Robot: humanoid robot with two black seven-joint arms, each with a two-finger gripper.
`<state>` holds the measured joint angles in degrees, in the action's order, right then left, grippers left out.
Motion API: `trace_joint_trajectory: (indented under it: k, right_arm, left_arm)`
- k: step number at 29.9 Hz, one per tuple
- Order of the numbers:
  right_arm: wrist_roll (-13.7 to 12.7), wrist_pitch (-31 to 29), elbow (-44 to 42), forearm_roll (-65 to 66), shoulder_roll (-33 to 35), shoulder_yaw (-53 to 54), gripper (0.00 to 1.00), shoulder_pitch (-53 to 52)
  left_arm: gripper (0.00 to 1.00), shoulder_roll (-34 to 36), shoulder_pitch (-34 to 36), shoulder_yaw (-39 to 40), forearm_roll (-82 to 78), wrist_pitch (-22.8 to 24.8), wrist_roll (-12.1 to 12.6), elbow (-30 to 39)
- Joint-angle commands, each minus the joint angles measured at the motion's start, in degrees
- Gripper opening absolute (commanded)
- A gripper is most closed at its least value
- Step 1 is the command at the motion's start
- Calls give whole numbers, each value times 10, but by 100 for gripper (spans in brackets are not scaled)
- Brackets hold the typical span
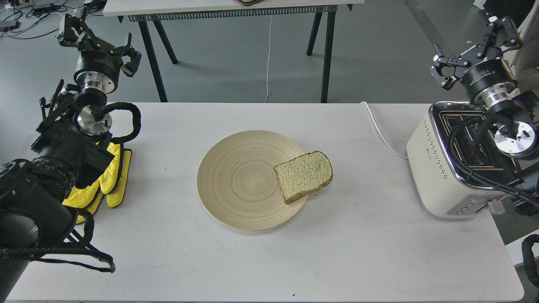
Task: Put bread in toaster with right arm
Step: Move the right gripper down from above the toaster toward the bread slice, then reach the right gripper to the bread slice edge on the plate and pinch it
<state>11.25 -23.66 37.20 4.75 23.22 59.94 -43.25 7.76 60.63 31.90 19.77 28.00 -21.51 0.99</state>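
The slice's crust edge sticks out over the plate, and my right gripper needs to grab it there next, to put the bread [304, 176] in the toaster [438, 172].
One slice of pale tan bread [304, 176] with a brown crust lies flat on the right rim of a round wooden plate [240, 181], overhanging it slightly. The cream-white toaster [438, 172] with a chrome top stands at the table's right edge. My right gripper [473, 54] is raised above and behind the toaster, open, with nothing between its fingers; its arm partly covers the toaster's slots. My left gripper [99, 42] is held high at the far left, open and empty, well away from the bread.
A yellow oven mitt [110, 181] lies under my left arm at the table's left edge. The toaster's white cord [381, 130] runs across the back right of the white table [358, 248]. Another table's black legs [326, 54] stand behind.
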Motion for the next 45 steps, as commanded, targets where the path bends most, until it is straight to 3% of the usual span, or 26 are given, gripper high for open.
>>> trace_joint_trajectory:
  k: [1,7,12,17,23,34,40,45]
  right_arm:
    - [1,0,2,0,0,-3,99,0]
    - [4,4,12,4,0,-39,99,-2]
    - [6,79,92,32,10,-101,99,-6]
    - [11,125,169,192,35,-151,99,4]
    - [11,191,200,363,30,-221,98,30]
    - [11,310,198,410,-39,-428,85,31]
    - [4,343,178,433,-62,-496,75,29]
    - [3,348,170,433,-70,-518,73,30]
  left_arm:
    - [100,-1,0,-1,-1,0,-1,1]
    - [100,1,-1,0,0,0,0,0]
    - [100,-5,-1,0,0,0,0,1]
    - [100,-6,-2,0,0,0,-1,0]
    - [100,-6,-2,0,0,0,0,0]
    - [100,-6,-2,0,0,0,0,1]
    - [100,-7,-2,0,0,0,0,0]
    - [100,-7,-1,0,0,0,0,1]
